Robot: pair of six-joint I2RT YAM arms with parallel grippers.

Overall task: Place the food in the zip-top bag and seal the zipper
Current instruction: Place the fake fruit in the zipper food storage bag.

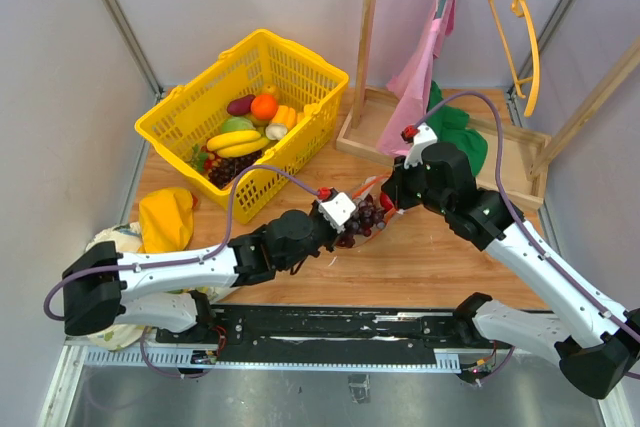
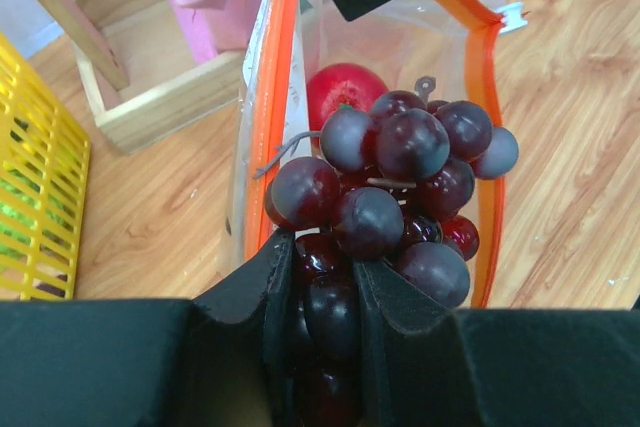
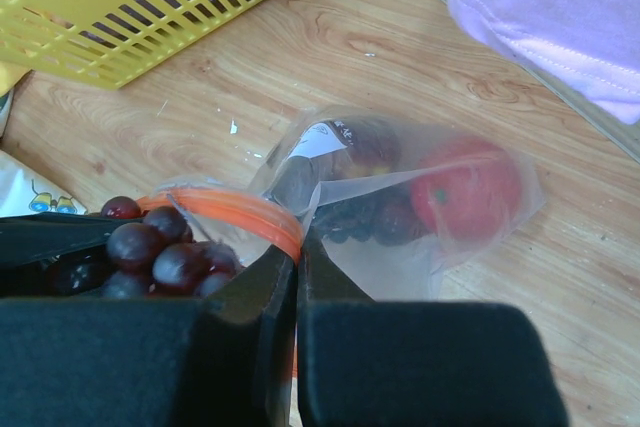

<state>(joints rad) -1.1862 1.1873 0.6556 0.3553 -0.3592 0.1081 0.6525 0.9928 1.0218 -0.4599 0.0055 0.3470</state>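
I need to keep holding the grapes with my left gripper until I have lowered them about 7 cm and moved them about 5 cm outward, farther into the bag. The grapes' gripped end is outside the bag's opening, so they would drop short if I opened now.
My left gripper [image 2: 322, 287] is shut on a bunch of dark purple grapes [image 2: 400, 172] and holds it in the open mouth of the clear zip-top bag [image 3: 400, 217]. The red-orange zipper strip [image 2: 272, 97] frames the grapes on both sides. A red tomato [image 2: 340, 92] lies inside the bag, also seen through the plastic in the right wrist view [image 3: 470, 187]. My right gripper [image 3: 298, 247] is shut on the zipper edge [image 3: 230, 209] and holds the mouth up. In the top view the grapes [image 1: 365, 217] sit between both grippers. Bananas [image 1: 235, 141], an orange [image 1: 264, 105] and other pieces lie in the basket.
The yellow mesh basket [image 1: 300, 72] stands at the back left. A yellow-patterned cloth bundle [image 1: 165, 219] lies at the left. A wooden rack base [image 1: 365, 142] with pink and green cloth [image 1: 425, 67] and an orange hanger [image 1: 527, 37] stands at the back right.
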